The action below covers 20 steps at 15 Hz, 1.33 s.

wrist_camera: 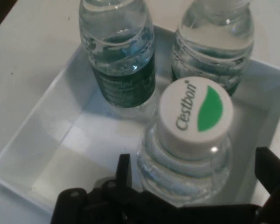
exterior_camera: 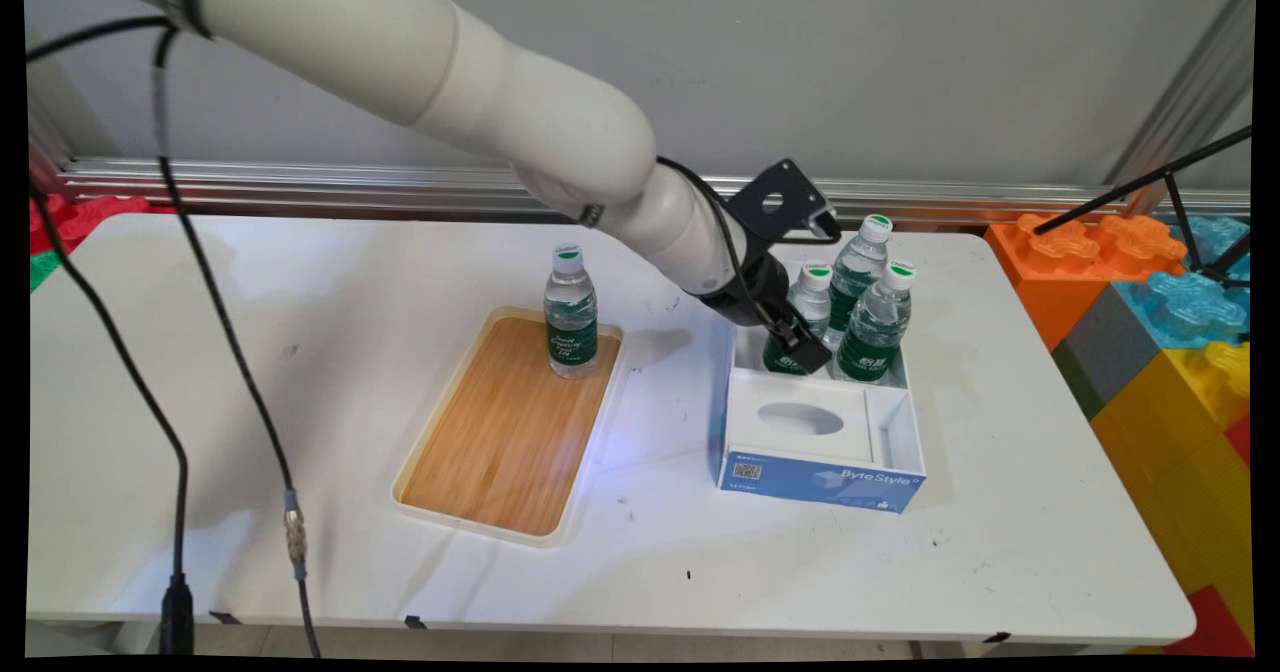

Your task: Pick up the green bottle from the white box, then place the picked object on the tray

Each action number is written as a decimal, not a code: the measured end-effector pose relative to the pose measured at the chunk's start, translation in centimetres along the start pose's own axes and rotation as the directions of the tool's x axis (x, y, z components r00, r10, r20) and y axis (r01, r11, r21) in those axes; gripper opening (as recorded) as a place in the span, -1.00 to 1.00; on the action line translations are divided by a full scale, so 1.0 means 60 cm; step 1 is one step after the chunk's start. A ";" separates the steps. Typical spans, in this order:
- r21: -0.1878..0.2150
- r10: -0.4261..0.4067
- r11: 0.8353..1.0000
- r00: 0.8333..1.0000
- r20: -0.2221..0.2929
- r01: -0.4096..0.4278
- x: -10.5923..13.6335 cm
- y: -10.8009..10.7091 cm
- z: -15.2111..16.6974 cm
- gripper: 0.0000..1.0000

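I will next grab the clear water bottle by its labelled body with my gripper, to put another bottle on the wooden tray.
My gripper reaches down into the back compartment of a white and blue cardboard box. It is open, with one finger on each side of a clear water bottle that has a white and green Cestbon cap. The fingers stand a little apart from the bottle's sides. Two more bottles, one on the left and one on the right, stand just beyond it in the same compartment. In the main view the three bottles cluster at the box's far end, the nearest one partly hidden by the hand.
A wooden tray with a pale rim lies left of the box, and one bottle stands upright at its far end. Large coloured foam blocks are stacked off the table's right side. Black cables hang at the left.
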 end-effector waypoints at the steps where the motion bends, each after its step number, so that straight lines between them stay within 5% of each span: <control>1: 0.003 0.000 1.000 1.000 -0.002 0.000 -0.001 0.000 0.011 1.00; 5: 0.017 0.009 1.000 1.000 -0.010 -0.009 -0.003 0.000 0.040 1.00; 6: 0.023 0.014 1.000 1.000 -0.013 -0.014 -0.004 -0.001 0.044 -1.00; 13: 0.030 0.022 0.999 1.000 -0.008 -0.022 -0.006 0.008 0.033 -1.00; 20: 0.046 0.018 0.999 0.998 -0.054 -0.016 0.046 0.020 -0.055 -1.00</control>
